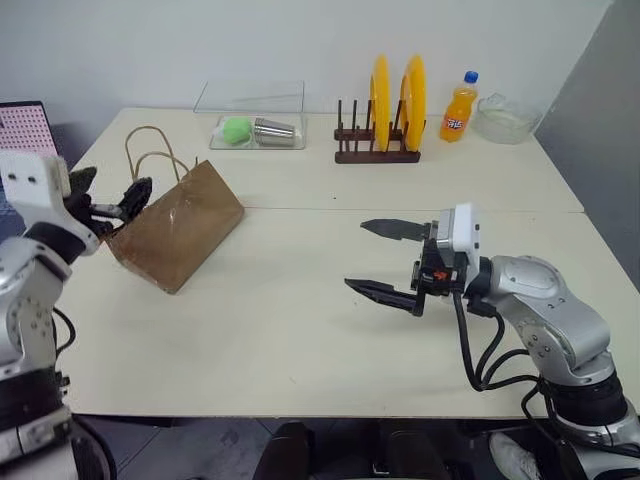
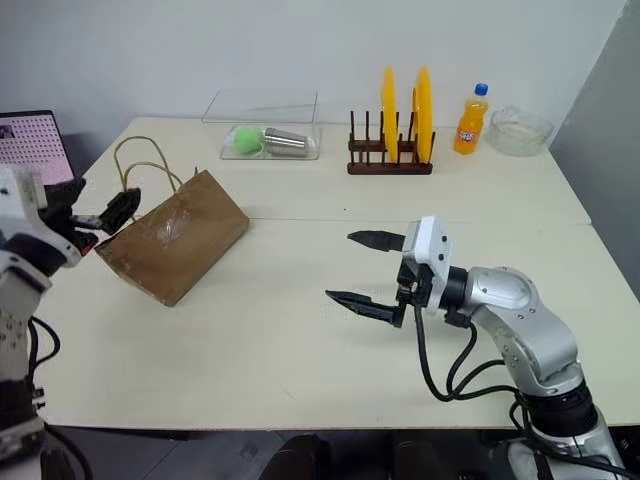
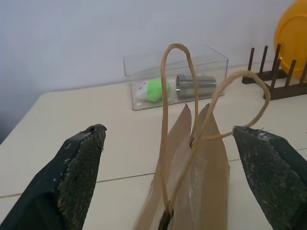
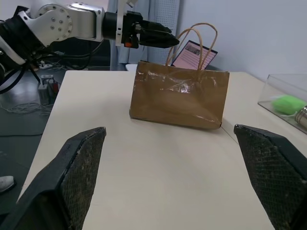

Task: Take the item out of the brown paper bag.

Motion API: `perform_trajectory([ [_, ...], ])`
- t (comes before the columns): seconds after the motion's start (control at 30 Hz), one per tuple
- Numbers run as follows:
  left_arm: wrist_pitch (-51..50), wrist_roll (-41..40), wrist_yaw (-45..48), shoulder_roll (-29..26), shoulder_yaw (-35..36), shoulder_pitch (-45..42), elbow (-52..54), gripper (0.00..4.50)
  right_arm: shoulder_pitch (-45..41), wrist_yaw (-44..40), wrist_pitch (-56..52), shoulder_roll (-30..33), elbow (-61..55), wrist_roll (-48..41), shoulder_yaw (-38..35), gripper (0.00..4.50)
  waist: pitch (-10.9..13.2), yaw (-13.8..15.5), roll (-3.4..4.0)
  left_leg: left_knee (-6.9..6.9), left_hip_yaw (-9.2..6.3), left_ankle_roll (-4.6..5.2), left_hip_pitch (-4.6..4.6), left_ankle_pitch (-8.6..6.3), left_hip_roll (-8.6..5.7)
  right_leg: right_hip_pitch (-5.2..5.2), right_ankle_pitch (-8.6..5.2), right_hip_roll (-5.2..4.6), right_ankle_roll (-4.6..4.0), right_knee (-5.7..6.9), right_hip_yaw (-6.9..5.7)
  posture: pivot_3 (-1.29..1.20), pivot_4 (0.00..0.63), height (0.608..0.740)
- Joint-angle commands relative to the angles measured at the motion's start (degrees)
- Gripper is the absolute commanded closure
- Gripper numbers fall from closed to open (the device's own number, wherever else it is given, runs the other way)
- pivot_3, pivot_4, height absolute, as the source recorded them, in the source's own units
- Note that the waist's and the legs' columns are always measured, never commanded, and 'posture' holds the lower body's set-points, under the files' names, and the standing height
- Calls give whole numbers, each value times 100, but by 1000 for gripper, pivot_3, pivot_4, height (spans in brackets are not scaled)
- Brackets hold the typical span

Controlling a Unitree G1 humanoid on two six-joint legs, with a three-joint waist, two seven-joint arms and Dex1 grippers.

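My left gripper should next grab the bag by one handle cord [image 1: 129,150], since the cord handles loop up from its narrow top while its paper sides slope wide.
The brown paper bag [image 1: 182,226] stands on the left part of the table [image 1: 300,340], creased, with its two cord handles [image 3: 178,72] looped up from its narrow top. My left gripper [image 1: 112,195] is open at the bag's top end, one finger on each side of the handles and apart from them. My right gripper [image 1: 358,256] hovers open over the middle of the table, pointing at the bag's broad side [image 4: 180,98] from a distance, with nothing between its fingers. The item is hidden.
Along the far edge stand a clear box [image 1: 255,125] with a green object and a metal cup, a wooden rack with yellow plates [image 1: 385,110], an orange soda bottle [image 1: 459,108] and a glass bowl [image 1: 505,118]. A laptop screen [image 1: 25,130] is beyond the left edge.
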State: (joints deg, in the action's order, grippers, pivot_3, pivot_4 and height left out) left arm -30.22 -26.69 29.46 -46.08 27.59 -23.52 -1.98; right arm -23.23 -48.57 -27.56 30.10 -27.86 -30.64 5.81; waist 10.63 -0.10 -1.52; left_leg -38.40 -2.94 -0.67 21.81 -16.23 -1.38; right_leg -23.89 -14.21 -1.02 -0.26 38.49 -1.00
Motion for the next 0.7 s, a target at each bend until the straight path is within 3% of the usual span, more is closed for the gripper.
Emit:
perform_trajectory([
  [0.03, 349, 269, 404, -324, -337, -581, -769, 16, -3, 90, -46, 72, -290, -55, -104, 0, 0, 0, 0, 2, 1, 0, 0, 0, 0, -3, 0, -1, 0, 0, 0, 0, 150, 740],
  [0.33, 995, 730, 1320, -500, -1075, -1884, -2494, 16, 29, 210, -167, 205, -454, -91, -192, 0, 0, 0, -1, 12, 5, -2, 10, 1, -1, -18, 2, -2, -3, 4, 2, 0, 150, 740],
  [0.7, 1760, 1179, 1880, -532, -1381, -2931, -3938, 3511, 83, 299, -250, 326, -568, -124, -231, 0, 1, -4, -2, 19, 6, -1, 10, 1, -1, -22, 3, -3, -4, 6, 1, 0, 150, 740],
])
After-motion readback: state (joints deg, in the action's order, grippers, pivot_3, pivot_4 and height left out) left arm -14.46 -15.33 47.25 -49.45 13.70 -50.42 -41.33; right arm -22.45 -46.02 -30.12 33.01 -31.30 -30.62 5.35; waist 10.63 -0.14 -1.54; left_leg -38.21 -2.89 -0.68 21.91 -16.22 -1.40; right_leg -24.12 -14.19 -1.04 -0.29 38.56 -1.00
